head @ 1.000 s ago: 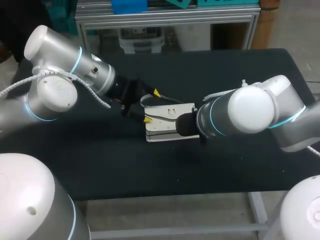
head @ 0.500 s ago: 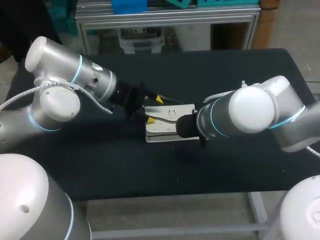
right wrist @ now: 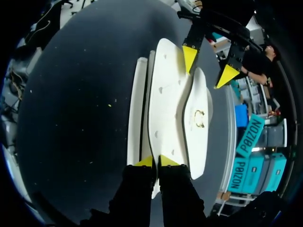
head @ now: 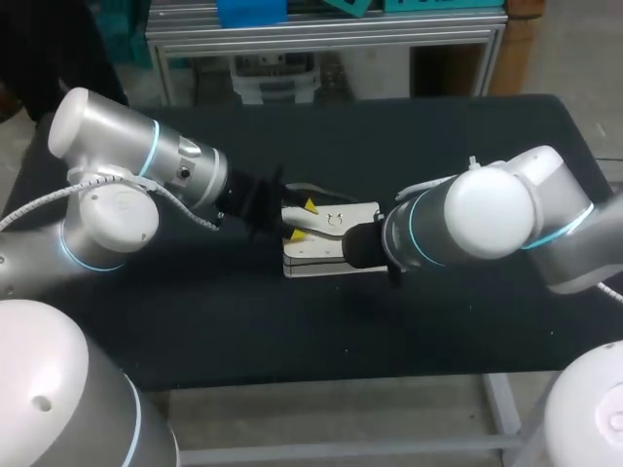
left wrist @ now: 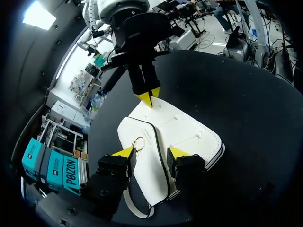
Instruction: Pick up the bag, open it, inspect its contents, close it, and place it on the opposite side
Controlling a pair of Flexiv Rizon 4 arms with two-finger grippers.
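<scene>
My left gripper will next grab the flap's loose edge; only that arches up, while the bag's studded front (head: 313, 249) lies flat.
A white bag (head: 321, 251) lies flat in the middle of the black table. Its flap carries a gold ring clasp (left wrist: 138, 143). My left gripper (left wrist: 150, 152) stands at the bag's left end, open, its yellow tips on either side of the flap's end near the clasp; I cannot see both touching it. In the right wrist view the same left gripper (right wrist: 208, 64) sits at the far end of the bag (right wrist: 165, 94). My right gripper (right wrist: 156, 162) is shut on the bag's right edge, with the arm covering it in the head view. A white strap (left wrist: 132, 208) trails under the left gripper.
The black table top (head: 438, 136) spreads wide around the bag on every side. Its front edge (head: 389, 375) runs just below both arms. My two arms meet over the table's middle, one at each end of the bag.
My left gripper has slid right, over the bag's left end, and its fingers have drawn closer together around the flap. The right arm and the bag have stayed put.
</scene>
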